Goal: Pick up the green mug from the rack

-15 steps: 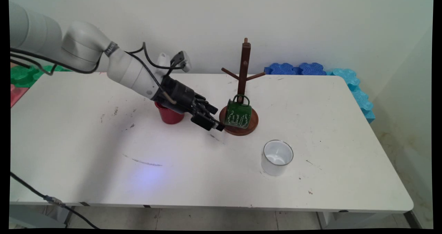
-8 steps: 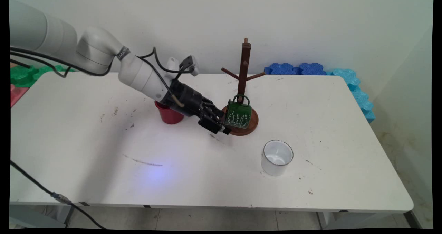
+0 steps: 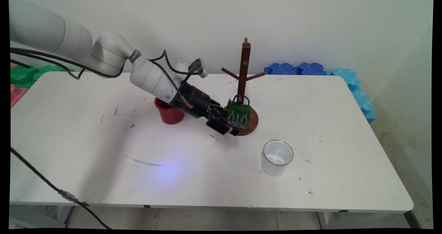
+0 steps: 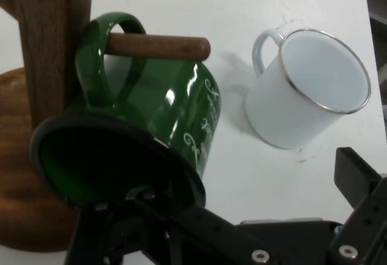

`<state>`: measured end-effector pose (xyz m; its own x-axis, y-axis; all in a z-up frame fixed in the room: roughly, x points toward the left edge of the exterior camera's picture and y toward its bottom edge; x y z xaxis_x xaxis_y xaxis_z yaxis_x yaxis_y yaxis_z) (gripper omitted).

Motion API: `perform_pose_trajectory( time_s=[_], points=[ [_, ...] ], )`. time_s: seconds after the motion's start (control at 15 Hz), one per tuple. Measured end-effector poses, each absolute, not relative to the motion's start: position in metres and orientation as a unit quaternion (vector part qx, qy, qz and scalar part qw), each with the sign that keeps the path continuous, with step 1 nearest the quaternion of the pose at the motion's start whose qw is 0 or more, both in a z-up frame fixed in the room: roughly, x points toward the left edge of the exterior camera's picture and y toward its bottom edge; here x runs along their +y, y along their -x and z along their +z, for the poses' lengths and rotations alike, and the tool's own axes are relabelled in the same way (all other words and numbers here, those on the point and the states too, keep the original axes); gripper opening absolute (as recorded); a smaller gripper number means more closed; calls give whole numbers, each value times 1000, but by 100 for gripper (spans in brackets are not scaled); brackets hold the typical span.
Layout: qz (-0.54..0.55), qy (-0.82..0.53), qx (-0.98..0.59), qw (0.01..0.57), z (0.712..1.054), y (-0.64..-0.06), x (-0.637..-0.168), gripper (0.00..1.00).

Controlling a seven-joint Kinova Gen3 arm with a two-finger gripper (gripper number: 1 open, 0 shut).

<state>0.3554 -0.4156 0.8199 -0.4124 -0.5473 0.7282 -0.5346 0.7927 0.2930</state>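
Observation:
I should next grab the mug by its dark rim [image 3: 228,109] with my gripper, so that the green enamel mug's handle [image 3: 247,97] stays free to slip off the wooden peg.
A green enamel mug [image 3: 239,115] hangs by its handle from a low peg [image 4: 158,47] of the brown wooden mug tree [image 3: 244,65], tilted over the tree's round base [image 3: 253,122]. My gripper [image 3: 229,124] reaches in from the left and is open at the mug's mouth. In the hand view the green mug [image 4: 163,111] fills the left, its dark opening just above the linkage. One fingertip [image 4: 357,173] stands clear to the right of it; the other shows against the mug's dark opening. I cannot tell whether anything touches the mug.
A white enamel mug [image 3: 277,157] [image 4: 309,89] stands upright right of the tree, nearer the table's front. Just behind the arm is a red cup [image 3: 168,113]. Blue foam pieces [image 3: 297,68] lie along the back right edge, green foam [image 3: 23,75] at the far left.
The arm has moved steadily to the right, bringing the gripper from just short of the green mug up to its mouth. The mug still hangs on its peg.

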Motion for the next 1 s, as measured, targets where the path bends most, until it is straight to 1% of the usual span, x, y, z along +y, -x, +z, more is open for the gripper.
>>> perform_pose_trajectory(
  time_s=[0.67,0.73,1.0],
  points=[
    [-23,-315,-836,447,810,-344,-430,100],
    [-24,-315,-836,448,809,-343,-430,0],
    [-27,-313,-837,448,807,-343,-431,0]
  ],
)
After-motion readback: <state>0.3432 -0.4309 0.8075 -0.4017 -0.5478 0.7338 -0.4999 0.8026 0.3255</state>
